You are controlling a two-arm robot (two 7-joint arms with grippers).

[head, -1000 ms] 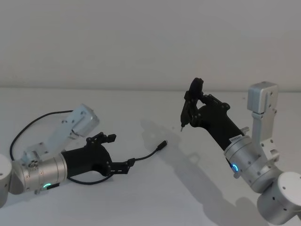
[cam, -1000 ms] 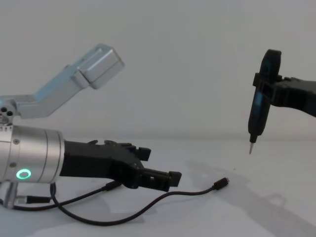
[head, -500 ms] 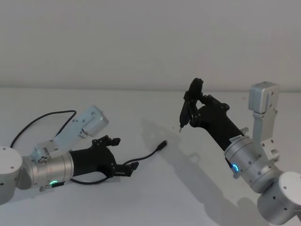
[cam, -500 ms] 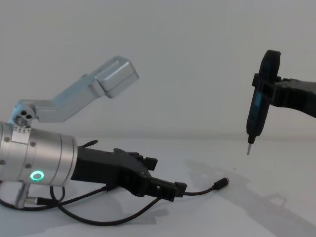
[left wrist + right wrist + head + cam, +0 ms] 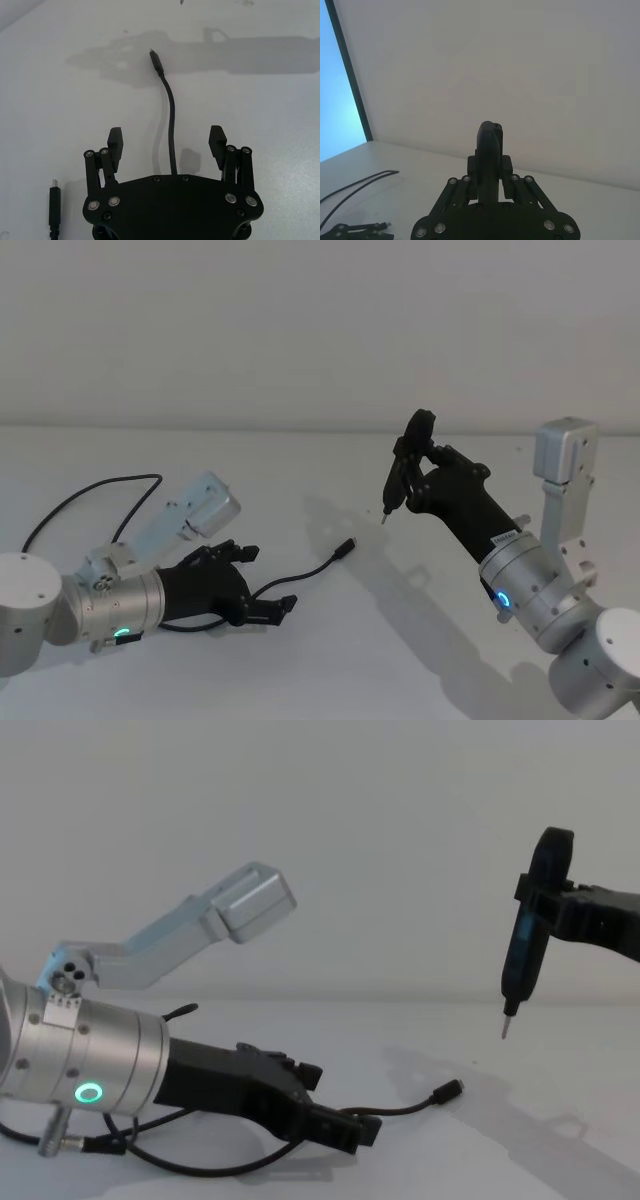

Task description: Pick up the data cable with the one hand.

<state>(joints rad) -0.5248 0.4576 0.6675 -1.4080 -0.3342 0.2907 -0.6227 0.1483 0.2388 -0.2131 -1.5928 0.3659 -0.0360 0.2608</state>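
The data cable's plug end point(image 5: 156, 62) has to stay free, so the left gripper should next grip the data cable by its thin black cord behind the plug point(image 5: 172, 132).
The data cable point(image 5: 318, 568) is thin and black and lies on the white table, with one plug end point(image 5: 346, 545) pointing toward the middle. My left gripper point(image 5: 265, 580), black on a silver wrist with a green ring, sits low over the table and is open. In the left wrist view the data cable point(image 5: 171, 115) runs between the left gripper's point(image 5: 166, 140) spread fingers, touching neither. The chest view shows the left gripper point(image 5: 340, 1105) just above the data cable point(image 5: 400, 1108). My right gripper point(image 5: 412, 472) hangs at the right, shut on an upright black pen-like tool point(image 5: 525, 950).
The cable's other plug end point(image 5: 54, 200) lies beside the left gripper's base, and a cable loop point(image 5: 90, 495) curves off behind the left arm. A silver arm link point(image 5: 195, 505) rises above the left wrist. A plain wall stands behind the table.
My left arm has moved to the right and lower, bringing the open gripper down around the cable. The right arm has barely moved.
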